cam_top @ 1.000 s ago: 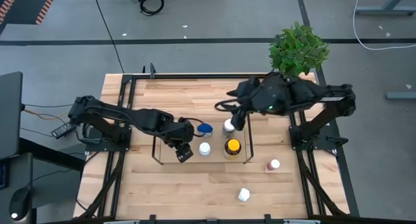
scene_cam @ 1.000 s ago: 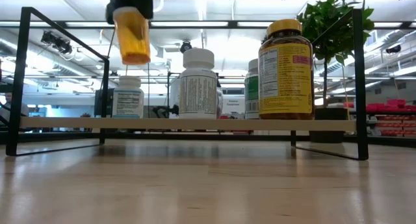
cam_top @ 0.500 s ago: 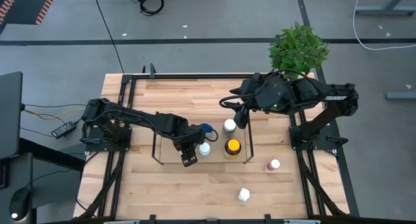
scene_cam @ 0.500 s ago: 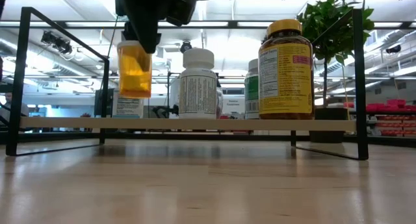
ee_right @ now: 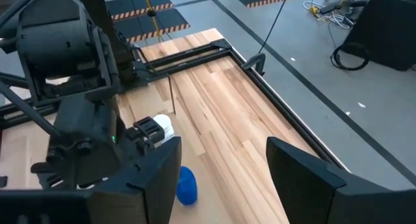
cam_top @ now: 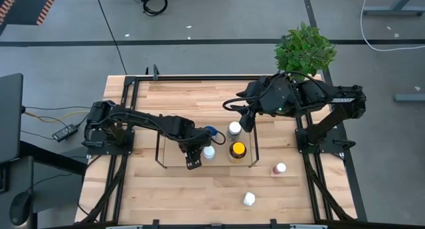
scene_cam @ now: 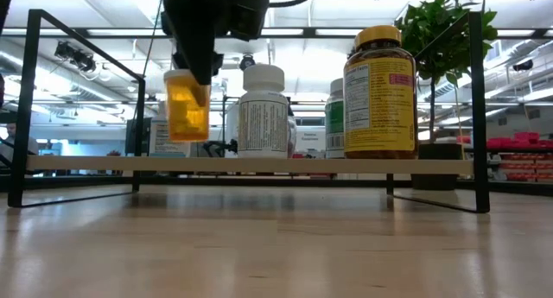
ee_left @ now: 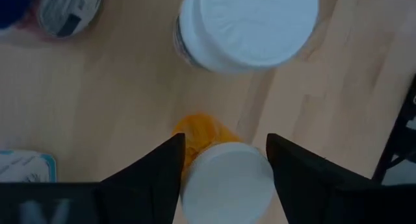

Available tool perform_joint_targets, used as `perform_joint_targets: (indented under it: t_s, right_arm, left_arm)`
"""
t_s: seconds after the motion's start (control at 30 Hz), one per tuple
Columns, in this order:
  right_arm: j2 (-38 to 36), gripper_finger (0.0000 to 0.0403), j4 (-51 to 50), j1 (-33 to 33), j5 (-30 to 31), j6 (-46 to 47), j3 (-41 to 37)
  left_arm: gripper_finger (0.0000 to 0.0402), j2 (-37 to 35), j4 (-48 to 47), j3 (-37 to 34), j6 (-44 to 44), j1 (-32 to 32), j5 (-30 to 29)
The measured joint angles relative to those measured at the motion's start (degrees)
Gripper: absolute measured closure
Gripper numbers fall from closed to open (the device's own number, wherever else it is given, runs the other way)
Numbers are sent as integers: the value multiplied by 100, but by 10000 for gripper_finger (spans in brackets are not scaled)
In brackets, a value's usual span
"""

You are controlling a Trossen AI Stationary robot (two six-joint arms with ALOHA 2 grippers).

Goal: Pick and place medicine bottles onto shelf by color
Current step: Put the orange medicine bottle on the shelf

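The orange bottle's base [ee_left: 195, 123] is still a little above the shelf board [ee_left: 140, 104] beside the white-capped bottle, so my left gripper should bring it down onto the board next and only then open, and the orange bottle will stand.
My left gripper [cam_top: 192, 158] is shut on a small orange bottle with a white cap [scene_cam: 187, 110], which hangs over the left part of the shelf [cam_top: 163, 164]. Standing on the shelf board [scene_cam: 86, 163] are a blue-capped bottle [cam_top: 210, 131], three white-capped bottles [cam_top: 234, 128] [cam_top: 208, 152] and the larger amber bottle with a yellow cap [cam_top: 237, 150]. My right gripper [cam_top: 247, 120] hovers high over the shelf's far right end, open, with nothing between its fingers. My left gripper pinches the orange bottle at its white cap [ee_left: 225, 183] between its two fingers [ee_left: 153, 178], one on each side. The fingers come from above, pointing steeply down. The bottle hangs upright below them, its bottom [scene_cam: 186, 137] a little clear of the shelf board.
Two more white-capped bottles stand on the table near the right front, one reddish [cam_top: 279, 168] and one white [cam_top: 249, 199]. A potted plant [cam_top: 304, 50] is at the far right corner. The black frame [cam_top: 126, 123] edges the table.
My left gripper has gone down toward the shelf board and a little toward the table's right, rolling at the wrist. The orange bottle has sunk with it and come from tilted to upright, still clear of the board.
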Motion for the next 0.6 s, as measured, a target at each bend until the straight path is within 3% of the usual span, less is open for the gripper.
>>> perform_joint_targets:
  t_s: [0.33,0.6]
  right_arm:
    - [0,171,-10,0,0,-2,0]
    - [0,171,-8,0,0,-2,0]
  left_arm:
    - [189,84,-41,-1,238,0,15]
    - [162,85,-37,-1,293,4,15]
